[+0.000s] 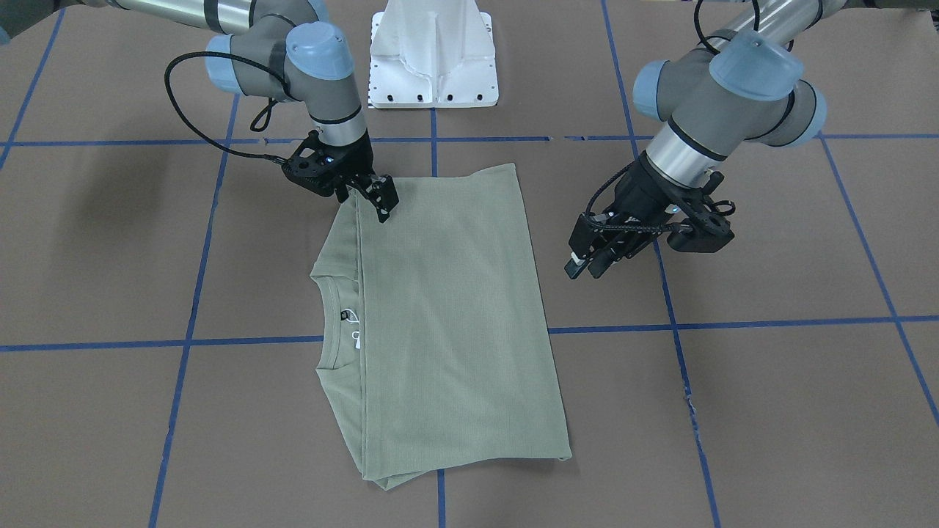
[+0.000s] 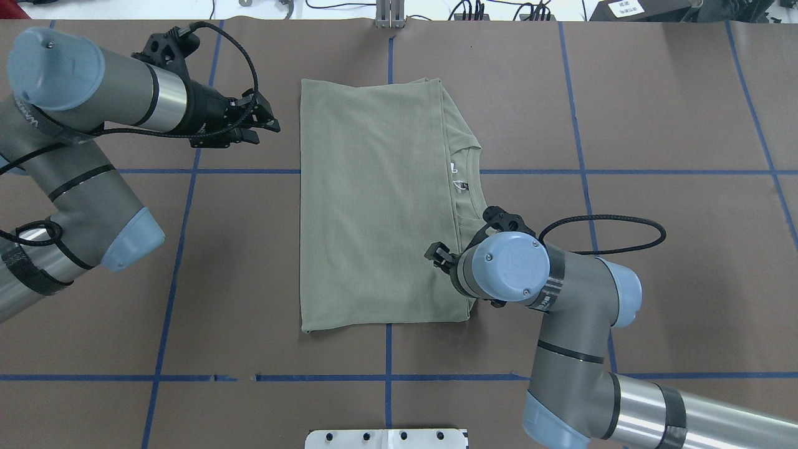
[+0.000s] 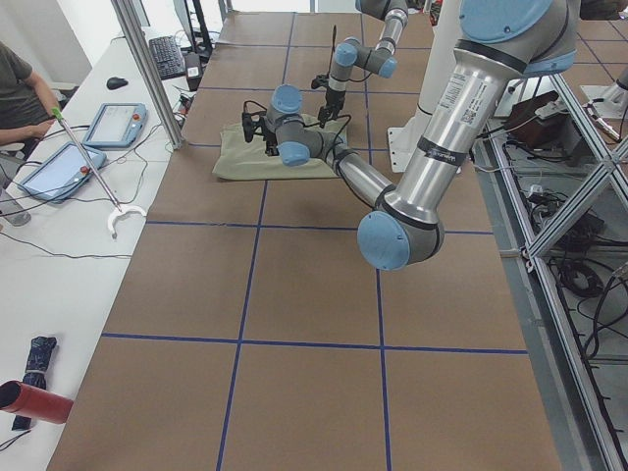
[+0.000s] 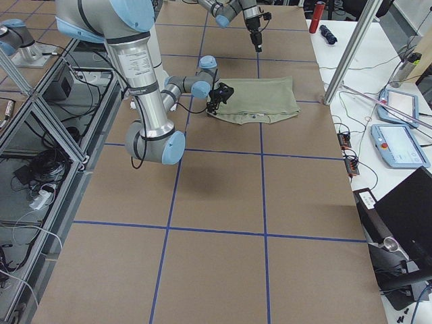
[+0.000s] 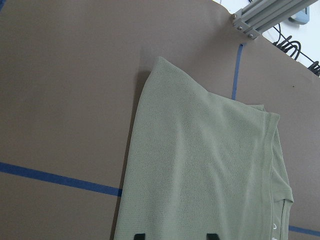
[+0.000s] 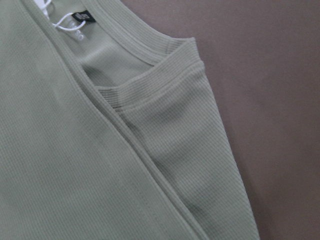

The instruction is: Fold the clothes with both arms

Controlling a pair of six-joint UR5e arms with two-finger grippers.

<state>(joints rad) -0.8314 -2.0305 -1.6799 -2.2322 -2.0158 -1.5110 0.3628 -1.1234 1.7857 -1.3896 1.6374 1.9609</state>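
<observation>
I should move my right gripper toward the shirt's folded corner before I close on the corner, because the gripper's fingers are above flat cloth, inside that corner.
The sage-green shirt [image 1: 455, 315] lies flat on the brown table, folded into a long rectangle [image 2: 374, 206]. Its collar with white hang tag [image 1: 355, 339] and black label [image 6: 82, 16] shows at one long side. My right gripper [image 1: 364, 202] hangs low over that folded edge near the shoulder [image 2: 439, 254]; its jaws look parted and the cloth lies flat under it. My left gripper [image 1: 583, 265] is open and empty, off the shirt's other long side [image 2: 265, 123]. Its fingertips [image 5: 140, 235] show apart above the shirt [image 5: 210, 170].
The white pedestal base [image 1: 433, 59] stands at the robot's side of the table. Blue tape lines [image 2: 386, 377] grid the brown surface. A side bench holds tablets [image 3: 113, 123] with a seated person [image 3: 15, 88] beyond a metal post [image 3: 147, 69].
</observation>
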